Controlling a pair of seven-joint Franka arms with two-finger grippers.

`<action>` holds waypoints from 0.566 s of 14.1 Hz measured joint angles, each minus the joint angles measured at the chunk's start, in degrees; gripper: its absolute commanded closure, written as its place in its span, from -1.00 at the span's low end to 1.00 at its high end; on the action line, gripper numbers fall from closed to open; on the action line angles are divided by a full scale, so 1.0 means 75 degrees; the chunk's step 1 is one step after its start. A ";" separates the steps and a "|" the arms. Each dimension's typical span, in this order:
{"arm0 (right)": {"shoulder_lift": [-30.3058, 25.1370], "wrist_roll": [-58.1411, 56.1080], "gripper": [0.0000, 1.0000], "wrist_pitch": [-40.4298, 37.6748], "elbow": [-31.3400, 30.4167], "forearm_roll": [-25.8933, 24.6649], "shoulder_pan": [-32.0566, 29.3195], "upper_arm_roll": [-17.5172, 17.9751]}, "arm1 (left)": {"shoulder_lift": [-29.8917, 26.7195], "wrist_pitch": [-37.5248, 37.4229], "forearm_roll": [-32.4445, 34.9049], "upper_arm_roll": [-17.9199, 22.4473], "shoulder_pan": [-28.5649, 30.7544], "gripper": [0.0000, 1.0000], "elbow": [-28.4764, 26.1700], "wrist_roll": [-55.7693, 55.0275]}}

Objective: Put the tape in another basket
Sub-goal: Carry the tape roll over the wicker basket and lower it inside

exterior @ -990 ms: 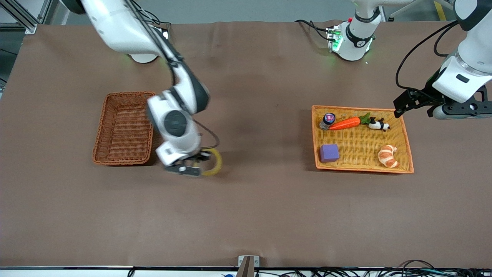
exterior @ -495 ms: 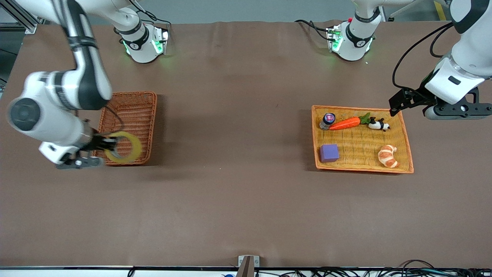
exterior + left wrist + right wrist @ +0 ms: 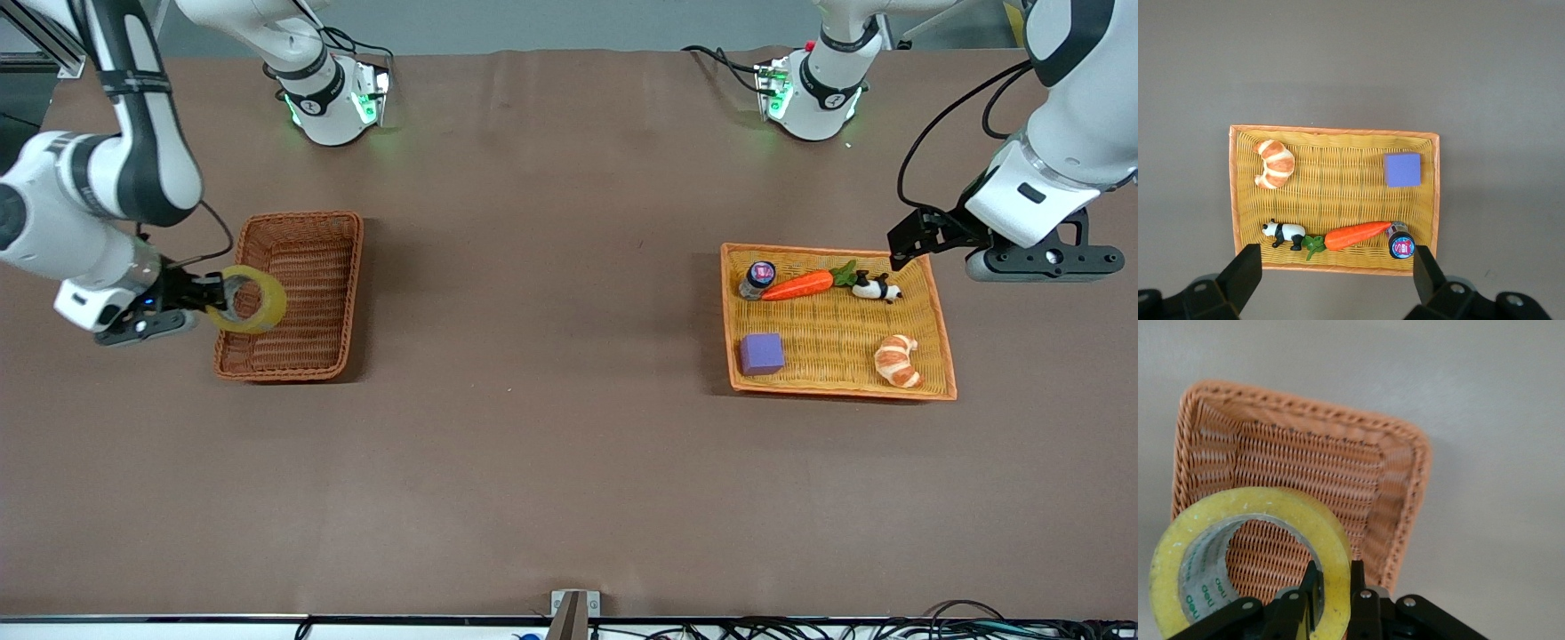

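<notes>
The right gripper should stay closed on the tape roll until the tape roll is lower in the wicker basket, because it is above the basket's near rim.
My right gripper [image 3: 213, 298] is shut on the wall of the yellowish tape roll [image 3: 251, 300] and holds it in the air over the edge of the reddish-brown wicker basket [image 3: 302, 351] toward the right arm's end of the table. In the right wrist view the tape [image 3: 1271, 513] fills the foreground, pinched by the gripper [image 3: 1333, 587], with the basket [image 3: 1405, 487] below it. My left gripper [image 3: 898, 249] is open and empty, up over the table beside the yellow tray; in the left wrist view it [image 3: 1335, 277] hangs above that tray's rim.
A flat yellow woven tray with an orange rim [image 3: 836, 388] toward the left arm's end holds a purple cube [image 3: 762, 353], a croissant [image 3: 898, 360], a carrot [image 3: 797, 284], a toy panda [image 3: 876, 287] and a small bottle [image 3: 758, 277].
My right gripper carried the tape from the table beside the basket across to the basket's edge and a little away from the front camera. My left gripper drifted slightly downward.
</notes>
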 measured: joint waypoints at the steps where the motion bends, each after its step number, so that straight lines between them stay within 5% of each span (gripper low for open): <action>1: -0.0075 -0.0005 0.99 0.0326 -0.0360 0.0000 0.0015 0.0045 | 0.0000 0.0000 0.0000 0.0000 0.0000 -1.00 0.0000 0.0000; 8: -0.0091 -0.0218 0.83 0.2362 -0.2140 -0.0001 0.0125 0.0148 | 0.0019 0.0001 0.0000 0.0001 0.0003 -1.00 0.0000 -0.0002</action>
